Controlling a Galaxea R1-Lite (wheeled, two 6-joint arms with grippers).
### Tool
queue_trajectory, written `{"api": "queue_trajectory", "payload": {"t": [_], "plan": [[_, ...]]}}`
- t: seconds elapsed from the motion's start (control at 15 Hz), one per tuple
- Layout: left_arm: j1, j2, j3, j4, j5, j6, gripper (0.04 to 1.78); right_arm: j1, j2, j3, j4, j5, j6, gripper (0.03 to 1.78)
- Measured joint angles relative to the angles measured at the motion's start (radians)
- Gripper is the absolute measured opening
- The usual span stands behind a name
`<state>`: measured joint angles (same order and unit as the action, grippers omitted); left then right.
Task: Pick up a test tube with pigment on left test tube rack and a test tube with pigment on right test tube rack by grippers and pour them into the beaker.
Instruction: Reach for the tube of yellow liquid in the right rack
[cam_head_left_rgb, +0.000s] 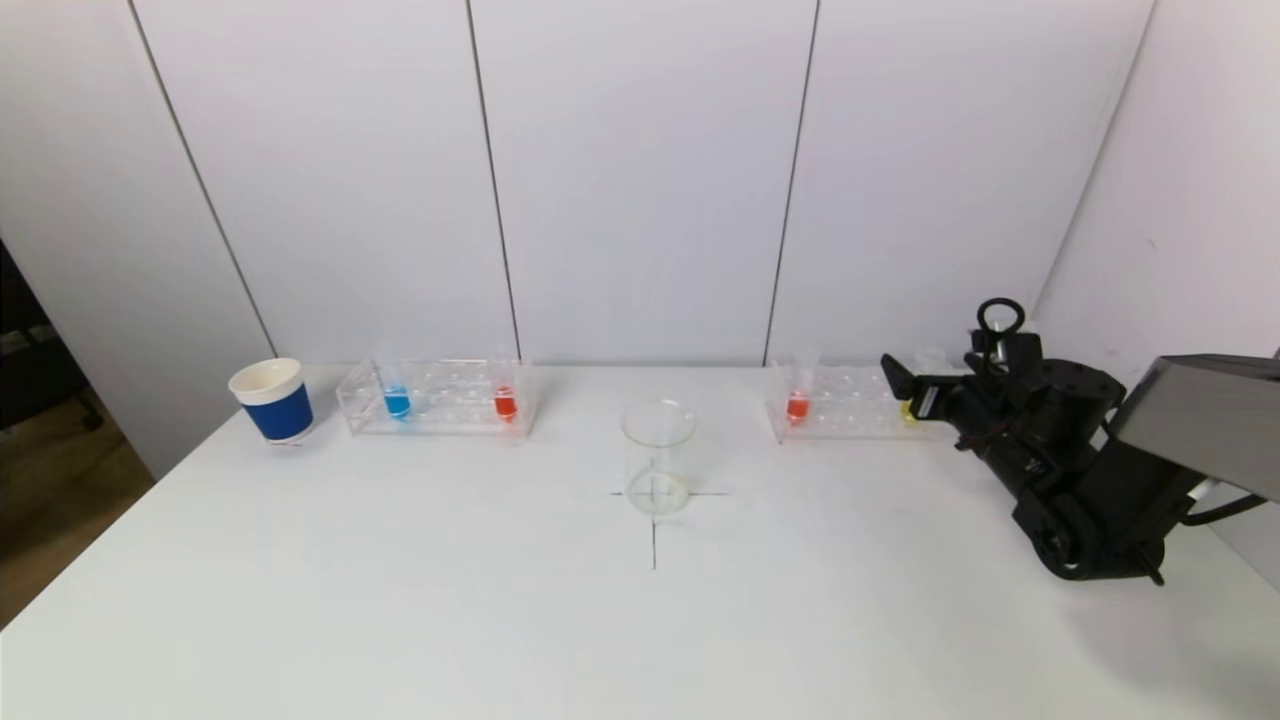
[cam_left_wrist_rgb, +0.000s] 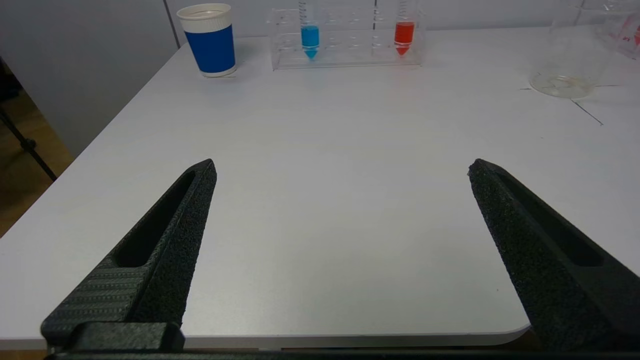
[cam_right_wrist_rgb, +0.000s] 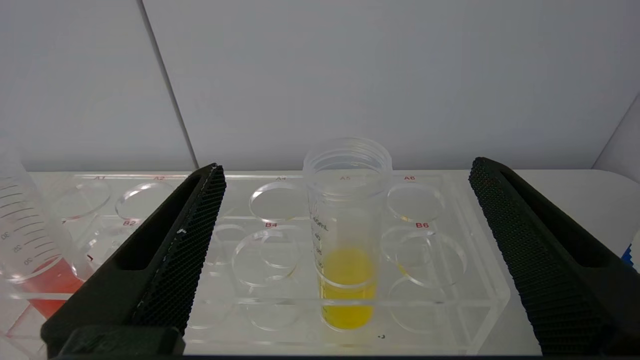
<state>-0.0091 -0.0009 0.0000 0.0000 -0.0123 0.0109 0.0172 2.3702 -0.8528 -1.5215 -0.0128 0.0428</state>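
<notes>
My right gripper closes on the yellow tube's side next, since my fingers are beside the upper part of the yellow tube's side, below its rim.
The left clear rack holds a blue-pigment tube and a red-pigment tube. The empty glass beaker stands at the table's middle. The right clear rack holds a red-pigment tube and a yellow-pigment tube. My right gripper is open, level with the rack; the yellow tube stands upright between its fingers, untouched. In the head view the right gripper is at the rack's right end. My left gripper is open and empty, raised above the table top at its near left edge, outside the head view.
A blue paper cup stands left of the left rack. White wall panels rise right behind both racks. A black cross is drawn on the table under the beaker. The right arm's body lies over the table's right side.
</notes>
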Motion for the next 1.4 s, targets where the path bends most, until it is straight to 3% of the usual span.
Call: {"api": "queue_trajectory", "payload": {"t": [0.8, 0.93, 1.13, 1.4], "plan": [[0.0, 0.0, 0.0, 0.0, 0.0, 0.0, 1.76, 0.001, 0.006, -0.001, 0.0, 0.0, -0.002, 1.77], [0.0, 0.0, 0.0, 0.0, 0.0, 0.0, 1.76, 0.001, 0.007, -0.001, 0.0, 0.0, -0.001, 1.69], [0.0, 0.0, 0.0, 0.0, 0.0, 0.0, 1.76, 0.001, 0.008, -0.001, 0.0, 0.001, -0.002, 1.38], [0.0, 0.0, 0.0, 0.0, 0.0, 0.0, 1.76, 0.001, 0.008, -0.001, 0.0, 0.001, -0.002, 0.66]]}}
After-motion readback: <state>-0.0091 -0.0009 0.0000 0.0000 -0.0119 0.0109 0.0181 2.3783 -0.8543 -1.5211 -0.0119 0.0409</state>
